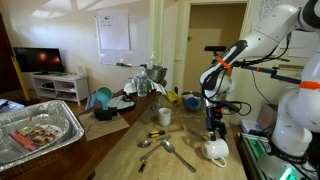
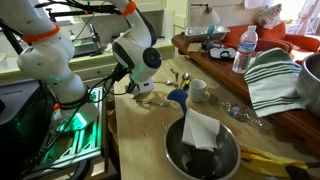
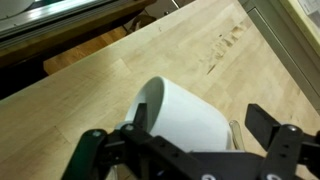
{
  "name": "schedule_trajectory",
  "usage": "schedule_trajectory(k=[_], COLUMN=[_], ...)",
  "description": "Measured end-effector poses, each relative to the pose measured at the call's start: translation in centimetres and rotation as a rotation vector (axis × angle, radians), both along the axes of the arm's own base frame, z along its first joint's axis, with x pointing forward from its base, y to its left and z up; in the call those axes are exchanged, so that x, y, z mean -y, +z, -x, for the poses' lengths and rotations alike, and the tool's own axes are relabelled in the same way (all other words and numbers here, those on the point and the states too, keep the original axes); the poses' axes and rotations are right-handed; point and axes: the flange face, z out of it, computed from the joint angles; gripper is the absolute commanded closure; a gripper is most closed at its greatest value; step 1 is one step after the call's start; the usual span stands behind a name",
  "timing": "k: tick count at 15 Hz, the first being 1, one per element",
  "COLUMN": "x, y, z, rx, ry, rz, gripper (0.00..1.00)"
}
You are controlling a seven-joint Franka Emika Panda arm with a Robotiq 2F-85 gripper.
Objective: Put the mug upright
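I need to reach the white mug (image 1: 215, 151) and grab it by the mug's rim at its opening. This leaves the mug's base free to set upright.
The white mug (image 1: 215, 151) lies on its side near the table's front corner. In the wrist view the mug (image 3: 185, 115) fills the middle, its open mouth pointing to the upper left and part of a cutlery handle (image 3: 237, 130) showing on the right. My gripper (image 1: 214, 128) hangs just above the mug. In the wrist view my gripper (image 3: 200, 135) is open, with one finger on each side of the mug; the right finger stands clear of it. In an exterior view my gripper (image 2: 141, 88) is low over the table and the arm hides the mug.
A smaller white cup (image 1: 165, 116) and several spoons (image 1: 165, 146) lie further in on the wooden table (image 1: 185, 165). A foil tray (image 1: 40, 130) sits apart. A blue ladle (image 2: 180, 98), a metal bowl (image 2: 202, 150) holding a cloth, and a water bottle (image 2: 245, 50) are nearby.
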Motion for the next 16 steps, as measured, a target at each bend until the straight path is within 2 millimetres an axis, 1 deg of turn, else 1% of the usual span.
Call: schedule_trajectory(k=[7, 8, 9, 10, 13, 16], x=[-0.4, -0.4, -0.4, -0.4, -0.4, -0.4], y=[-0.3, -0.3, -0.3, -0.3, -0.3, -0.4], z=[-1.5, -1.7, -1.8, -1.8, -1.8, -1.8], rx=[0.126, 0.144, 0.159, 0.172, 0.200, 0.224], ry=[-0.006, 0.000, 0.006, 0.014, 0.041, 0.065], rz=[0.031, 0.031, 0.028, 0.025, 0.018, 0.013], gripper=[0.00, 0.08, 0.25, 0.34, 0.58, 0.81])
